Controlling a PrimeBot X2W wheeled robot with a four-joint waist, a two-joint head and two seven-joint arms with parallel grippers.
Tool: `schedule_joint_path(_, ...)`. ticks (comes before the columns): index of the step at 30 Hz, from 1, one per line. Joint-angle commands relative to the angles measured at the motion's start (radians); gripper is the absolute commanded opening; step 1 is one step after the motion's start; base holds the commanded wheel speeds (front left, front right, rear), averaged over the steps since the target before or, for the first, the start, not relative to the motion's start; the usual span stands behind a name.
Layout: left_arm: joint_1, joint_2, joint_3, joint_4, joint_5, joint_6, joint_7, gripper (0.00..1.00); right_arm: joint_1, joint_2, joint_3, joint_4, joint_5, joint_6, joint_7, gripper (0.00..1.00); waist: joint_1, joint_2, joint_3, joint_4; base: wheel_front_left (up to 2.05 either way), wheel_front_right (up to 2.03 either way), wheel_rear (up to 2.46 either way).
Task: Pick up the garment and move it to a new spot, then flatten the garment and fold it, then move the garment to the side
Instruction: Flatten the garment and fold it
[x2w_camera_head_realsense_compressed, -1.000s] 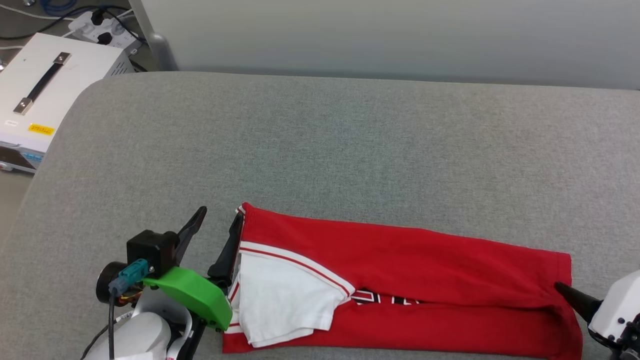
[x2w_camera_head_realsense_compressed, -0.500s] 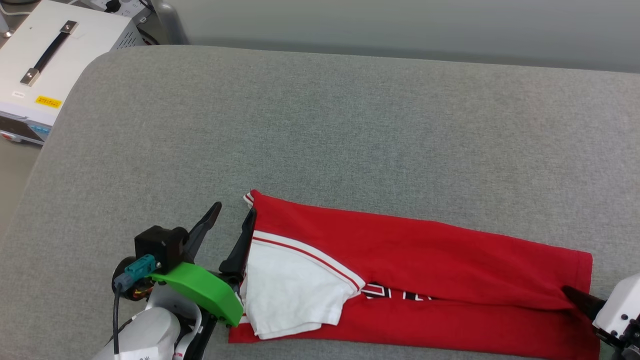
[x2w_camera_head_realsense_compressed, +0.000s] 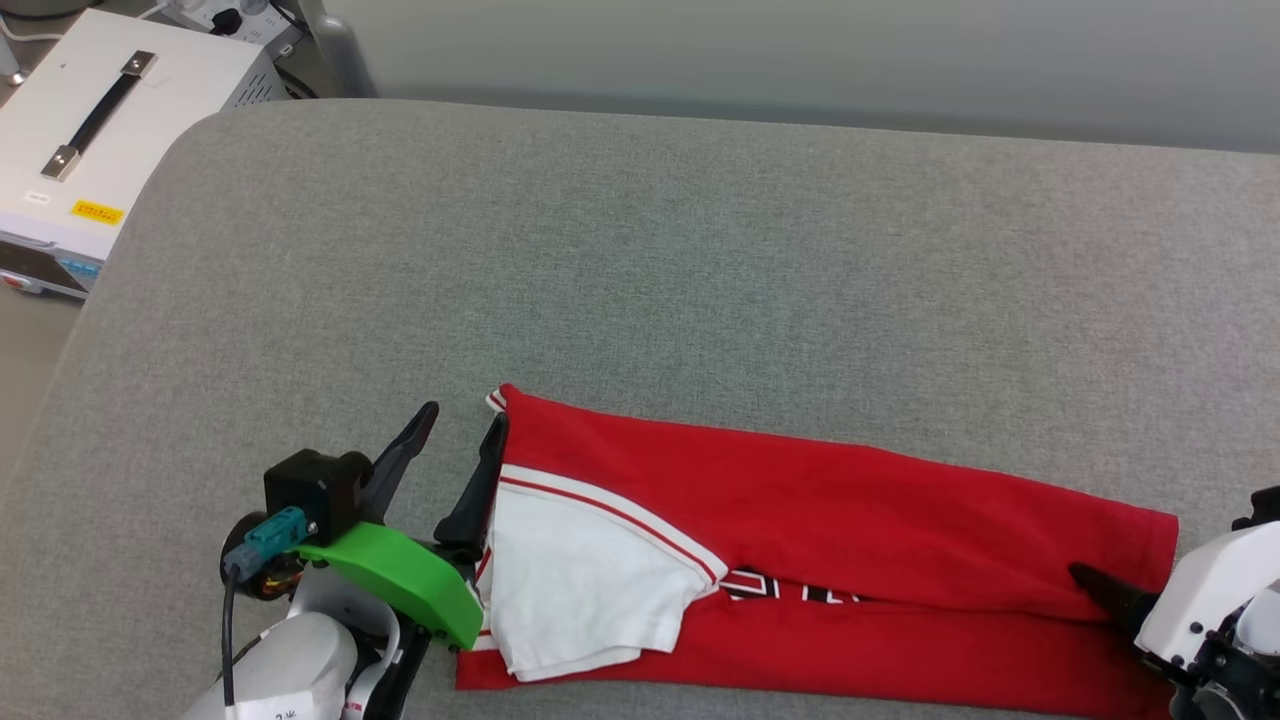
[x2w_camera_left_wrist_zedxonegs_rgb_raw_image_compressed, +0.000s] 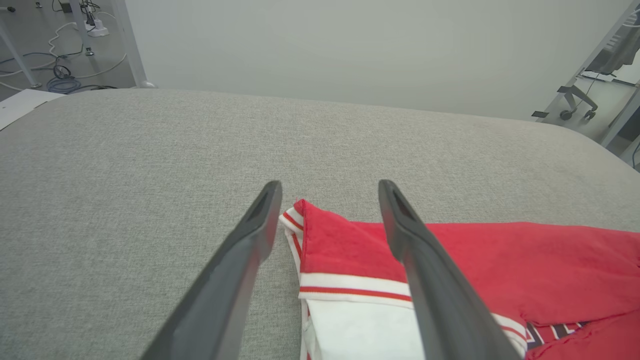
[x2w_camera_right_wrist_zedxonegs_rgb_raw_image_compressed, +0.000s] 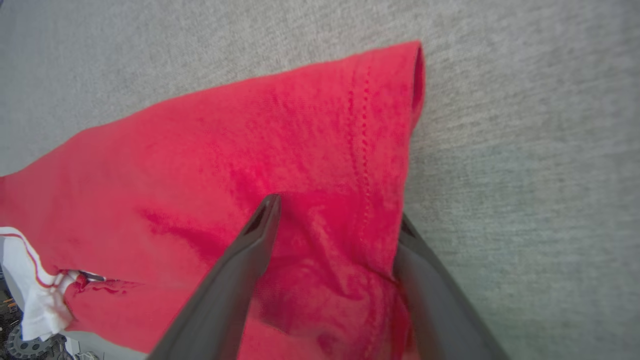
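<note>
The right gripper should next grab the garment (x2w_camera_head_realsense_compressed: 850, 510) by its bunched hem edge, because the cloth stands up in folds there while the rest lies flat.
The garment (x2w_camera_head_realsense_compressed: 850, 510) lies folded into a long red strip across the near part of the grey cushion (x2w_camera_head_realsense_compressed: 640, 250), with a white sleeve (x2w_camera_head_realsense_compressed: 580, 590) on top near its left end and a bit of black lettering showing. My left gripper (x2w_camera_head_realsense_compressed: 466, 415) is open at the collar end; in the left wrist view the left gripper (x2w_camera_left_wrist_zedxonegs_rgb_raw_image_compressed: 328, 184) has the striped collar corner (x2w_camera_left_wrist_zedxonegs_rgb_raw_image_compressed: 295, 220) between its fingers. My right gripper (x2w_camera_head_realsense_compressed: 1090, 590) is open at the hem end. In the right wrist view the right gripper (x2w_camera_right_wrist_zedxonegs_rgb_raw_image_compressed: 337, 207) has one finger on top of the garment (x2w_camera_right_wrist_zedxonegs_rgb_raw_image_compressed: 250, 140) and the other tucked under the hem edge.
A white box with a black handle (x2w_camera_head_realsense_compressed: 90, 120) stands off the cushion's far left corner, with a power strip (x2w_camera_head_realsense_compressed: 215, 15) behind it. A pale wall runs along the back. Cables (x2w_camera_left_wrist_zedxonegs_rgb_raw_image_compressed: 65, 80) lie on the floor beyond the cushion.
The head camera shifted. My right gripper has slid leftward, further over the hem end of the garment. The left gripper stays open at the collar end.
</note>
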Motion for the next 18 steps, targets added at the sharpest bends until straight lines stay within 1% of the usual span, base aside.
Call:
schedule_joint_path(1, -0.003, -0.005, 0.001, 0.003, -0.003, -0.005, -0.006, 1.00, 0.006, 0.029, 0.023, 0.040, 0.011, 0.001, -0.002, 0.40, 0.0000, 0.0000, -0.004, -0.001, 0.00, 0.00, 0.00)
schedule_joint_path(2, -0.002, -0.005, 0.001, 0.004, -0.003, -0.006, -0.006, 1.00, 0.006, 0.024, 0.023, 0.044, 0.009, 0.001, -0.010, 0.00, 0.0000, 0.0000, -0.007, -0.002, 0.00, 0.00, 0.00)
schedule_joint_path(12, 0.019, 0.003, -0.004, 0.012, -0.010, -0.003, -0.003, 1.00, 0.021, -0.054, 0.035, 0.070, 0.007, 0.001, -0.107, 0.00, 0.0000, 0.0000, -0.051, -0.011, 0.00, 0.00, 0.00)
schedule_joint_path(16, 0.027, 0.005, -0.004, 0.008, -0.015, 0.001, -0.002, 1.00, 0.038, -0.119, 0.050, 0.066, 0.002, 0.001, -0.138, 0.00, 0.0000, 0.0000, -0.065, -0.014, 0.00, 0.00, 0.00)
schedule_joint_path(18, 0.030, 0.007, -0.005, 0.007, -0.016, 0.002, -0.001, 1.00, 0.042, -0.144, 0.036, 0.071, -0.006, 0.001, -0.159, 0.00, 0.0000, 0.0000, -0.071, -0.016, 0.00, 0.00, 0.00)
